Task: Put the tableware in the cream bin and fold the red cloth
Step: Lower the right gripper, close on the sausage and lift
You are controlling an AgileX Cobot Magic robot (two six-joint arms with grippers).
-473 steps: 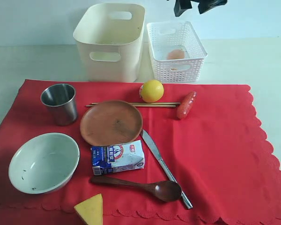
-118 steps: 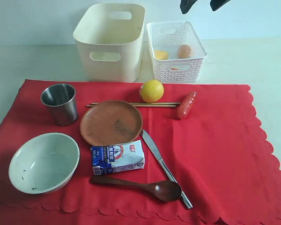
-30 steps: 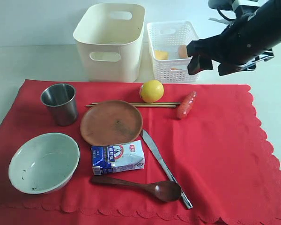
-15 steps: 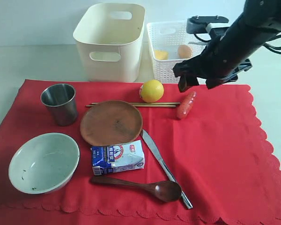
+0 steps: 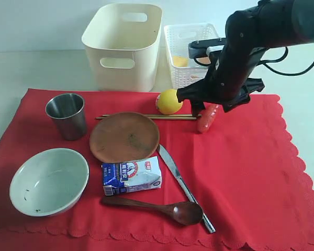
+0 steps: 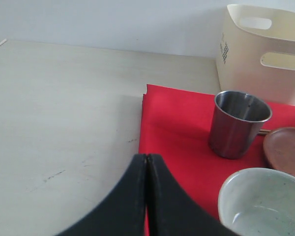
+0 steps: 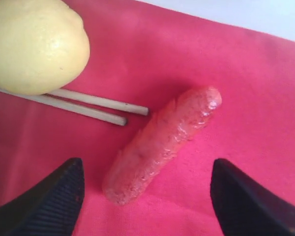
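Note:
My right gripper will pick up the sausage by its middle [image 5: 208, 118] next. Then the sausage should go into the white basket with the small holes.
The red cloth [image 5: 246, 172] carries the steel cup [image 5: 67, 115], brown plate [image 5: 124, 137], pale bowl [image 5: 48, 181], wooden spoon [image 5: 157, 207], knife [image 5: 180, 183] and chopsticks [image 5: 141, 117]. The cream bin [image 5: 124, 44] stands behind the cloth. My right gripper [image 5: 208, 102] hangs open just above the sausage [image 5: 208, 118]. In the right wrist view the right gripper [image 7: 145, 169] straddles the sausage [image 7: 162, 142] without touching it, next to the chopstick ends [image 7: 88, 105]. My left gripper [image 6: 146, 160] is shut and empty, out of the exterior view, short of the cloth's front left.
A white lattice basket [image 5: 191, 52] beside the bin holds an egg and a cheese wedge. A lemon [image 5: 169, 101] touches the chopsticks, close to the right gripper. A milk carton [image 5: 132, 175] lies between plate and spoon.
My right arm has come down and leftward from beside the basket to the sausage, jaws staying open. Longer ago, the cheese wedge went from the cloth's front edge into the basket.

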